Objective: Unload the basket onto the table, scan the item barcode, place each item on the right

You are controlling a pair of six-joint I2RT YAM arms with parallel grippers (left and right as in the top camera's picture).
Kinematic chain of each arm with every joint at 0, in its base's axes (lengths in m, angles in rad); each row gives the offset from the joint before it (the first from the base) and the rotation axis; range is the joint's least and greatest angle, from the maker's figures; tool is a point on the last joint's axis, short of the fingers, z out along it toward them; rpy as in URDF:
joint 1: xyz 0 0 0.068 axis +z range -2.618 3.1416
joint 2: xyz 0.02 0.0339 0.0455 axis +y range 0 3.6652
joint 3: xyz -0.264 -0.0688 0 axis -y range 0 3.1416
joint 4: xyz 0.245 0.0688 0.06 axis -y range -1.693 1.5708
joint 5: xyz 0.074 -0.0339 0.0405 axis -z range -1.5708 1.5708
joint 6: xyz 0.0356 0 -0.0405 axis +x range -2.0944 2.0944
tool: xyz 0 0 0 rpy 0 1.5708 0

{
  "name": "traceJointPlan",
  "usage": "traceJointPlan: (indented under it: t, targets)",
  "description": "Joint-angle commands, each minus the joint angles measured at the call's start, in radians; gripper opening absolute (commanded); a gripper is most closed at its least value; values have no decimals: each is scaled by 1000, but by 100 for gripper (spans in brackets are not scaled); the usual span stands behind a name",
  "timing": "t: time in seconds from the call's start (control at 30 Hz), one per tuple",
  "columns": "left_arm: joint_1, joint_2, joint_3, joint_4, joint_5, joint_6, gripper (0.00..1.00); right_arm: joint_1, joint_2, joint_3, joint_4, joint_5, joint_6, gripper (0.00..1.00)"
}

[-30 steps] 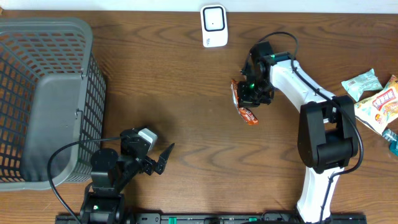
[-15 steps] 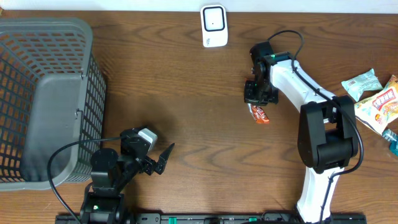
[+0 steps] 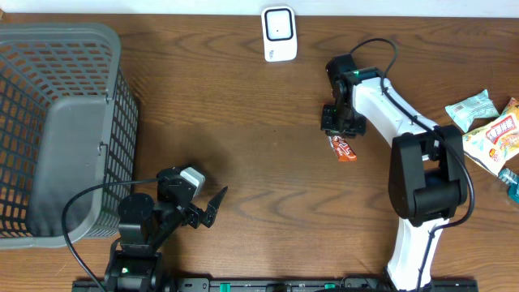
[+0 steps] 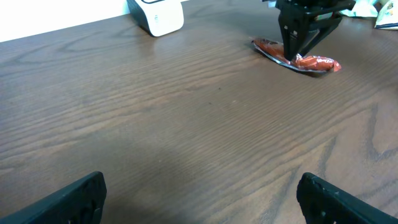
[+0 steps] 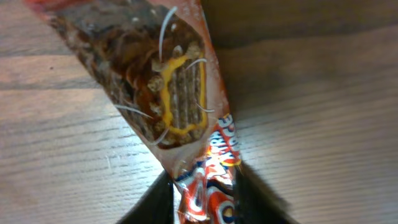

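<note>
The snack bar wrapper still has to be lifted off the table to scan the barcode, so the right gripper should next grab it by the long edges across its middle (image 3: 336, 139) (image 5: 206, 178).
The item is an orange-red snack bar wrapper (image 3: 344, 149) lying flat on the wooden table, also seen far off in the left wrist view (image 4: 318, 63). My right gripper (image 3: 339, 130) points straight down over its upper end. In the right wrist view the wrapper (image 5: 180, 87) runs down between the two dark fingers (image 5: 255, 199), which stand slightly apart on either side of its end, so the right gripper (image 5: 205, 202) is open. No barcode shows. The white scanner (image 3: 278, 33) stands at the table's back edge. My left gripper (image 3: 215, 207) rests wide open near the front, holding nothing (image 4: 199, 199).
A grey mesh basket (image 3: 57, 32) fills the left side of the table. Several snack packets (image 3: 486, 130) lie at the right edge. The scanner (image 4: 155, 12) sits left of the right arm in the left wrist view.
The right gripper carried the wrapper from a raised, tilted pose down and to the right, laid it on the table, and its jaws have parted. The left arm has not moved.
</note>
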Motion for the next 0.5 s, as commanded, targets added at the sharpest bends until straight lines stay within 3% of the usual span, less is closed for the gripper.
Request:
traceJointPlan:
  t: [0.0,0.03,0.07,0.17,0.23,0.33,0.47]
  targets:
    - [3,-4,-3,3,-5,-9,98,-5,-92,16,-10,50,5,32]
    - [3,-4,-3,3,-5,-9,98,-5,-105,16,-14,55,5,36]
    - [3,-4,-3,3,-5,-9,98,-5,-132,16,-23,60,5,48]
    - [3,-4,-3,3,-5,-9,98,-4,-163,16,-34,60,5,60]
    - [3,-4,-3,3,-5,-9,98,-2,-177,16,-38,60,5,81]
    - [3,-4,-3,3,-5,-9,98,10,-182,16,-38,55,5,99]
    - [3,-5,-3,3,-5,-9,98,32,-182,16,-26,66,4,99]
